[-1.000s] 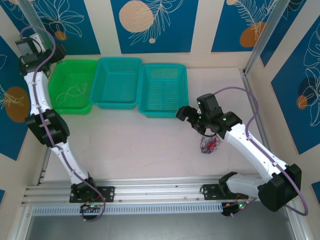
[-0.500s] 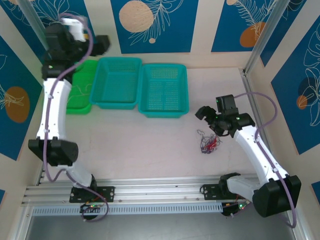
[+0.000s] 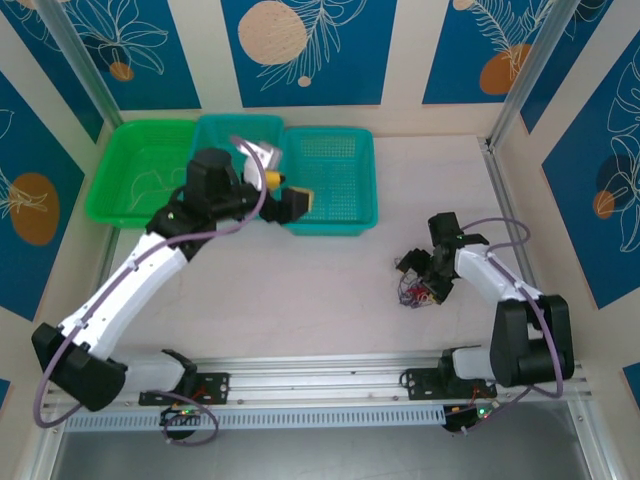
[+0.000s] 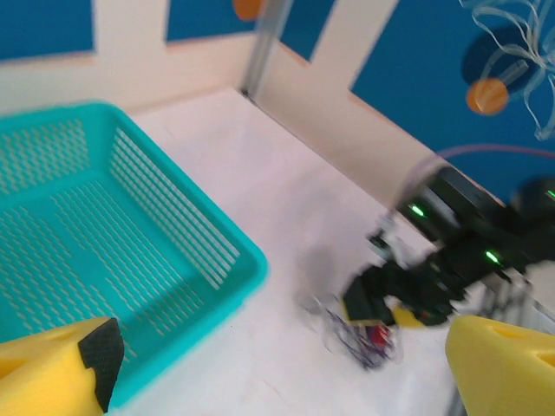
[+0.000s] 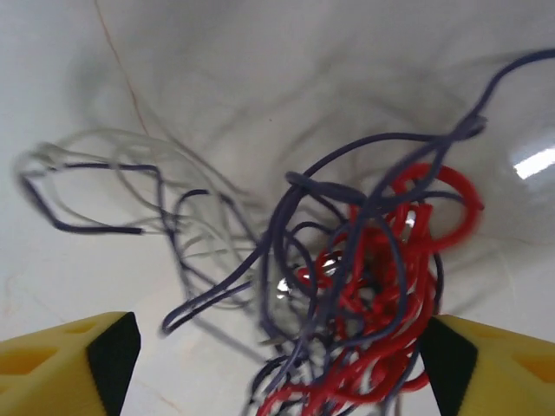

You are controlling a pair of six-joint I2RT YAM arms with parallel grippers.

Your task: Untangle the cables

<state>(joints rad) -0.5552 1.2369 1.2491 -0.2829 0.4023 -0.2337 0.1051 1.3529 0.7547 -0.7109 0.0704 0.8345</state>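
Observation:
My right gripper grabs the knot by its red cable side (image 3: 421, 294) (image 5: 384, 293) next, to free the whitish and dark loops for my left gripper.
The cables (image 3: 414, 293) lie as a small knot on the white table, right of centre. In the right wrist view, a red cable (image 5: 395, 260), a dark cable (image 5: 295, 221) and a whitish cable (image 5: 121, 165) loop through each other. My right gripper (image 3: 426, 278) hangs directly over the knot, open, and its yellow fingertips (image 5: 61, 364) stand either side of the tangle. My left gripper (image 3: 288, 190) is open and empty, out over the front rim of the teal baskets. It faces the blurred knot (image 4: 364, 334) and the right gripper (image 4: 425, 282).
Three baskets line the back: a green basket (image 3: 115, 165) holding a thin pale wire (image 3: 140, 183), then a teal basket (image 3: 222, 128) and another teal basket (image 3: 345, 215). A metal post (image 3: 520, 75) and a wall close the right side. The arm rail (image 3: 320, 385) runs along the front.
My left arm has swung from the back left corner across to the teal baskets. My right gripper has drawn back and dropped onto the knot.

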